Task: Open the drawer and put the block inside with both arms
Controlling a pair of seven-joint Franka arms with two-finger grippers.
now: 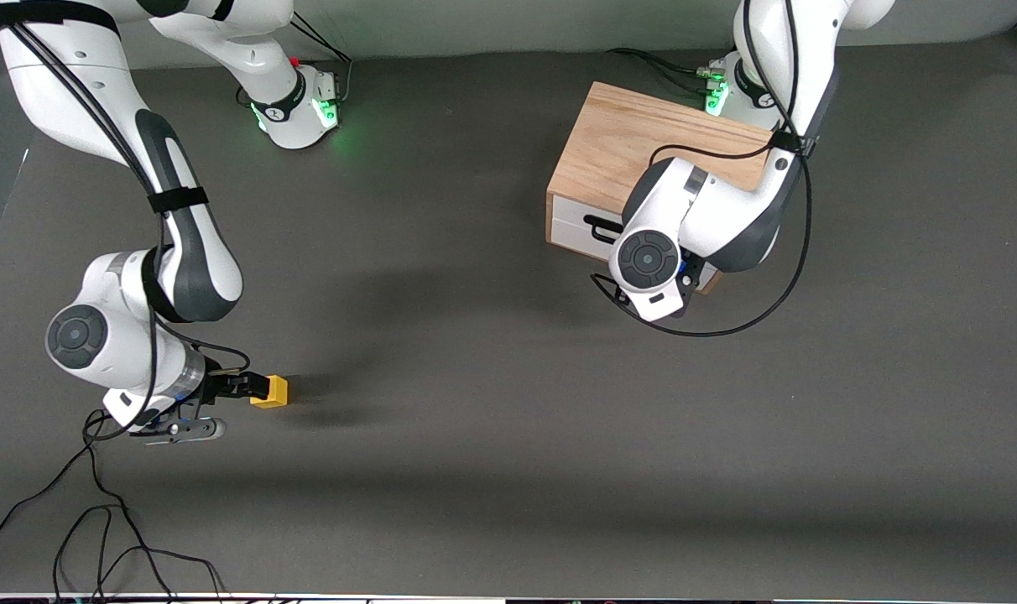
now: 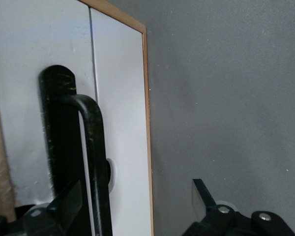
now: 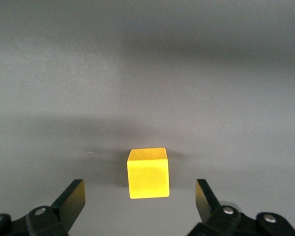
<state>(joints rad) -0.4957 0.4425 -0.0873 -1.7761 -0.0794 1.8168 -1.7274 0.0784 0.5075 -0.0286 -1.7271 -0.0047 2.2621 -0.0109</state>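
I need to grab the block by its two opposite sides next with my right gripper, and then I can place the yellow block inside the drawer [image 1: 569, 225].
The yellow block [image 1: 270, 391] lies on the grey table at the right arm's end. My right gripper [image 1: 242, 385] is raised above it and open. In the right wrist view the block [image 3: 148, 173] sits just ahead of the gap of the right gripper [image 3: 139, 198], touching neither finger. The drawer [image 1: 569, 225] is shut in the light-wood cabinet [image 1: 634, 143], its black handle [image 1: 597, 225] partly covered by the left wrist. My left gripper [image 2: 136, 199] is open in front of the white drawer front [image 2: 123, 123]. The handle bar [image 2: 94, 147] stands between its fingers, close to one finger [image 2: 69, 201].
Black cables [image 1: 106, 537] trail over the table near the front camera at the right arm's end. A cable loop [image 1: 727, 329] hangs from the left arm beside the cabinet. Both green-lit bases [image 1: 303, 109] stand along the robots' edge of the table.
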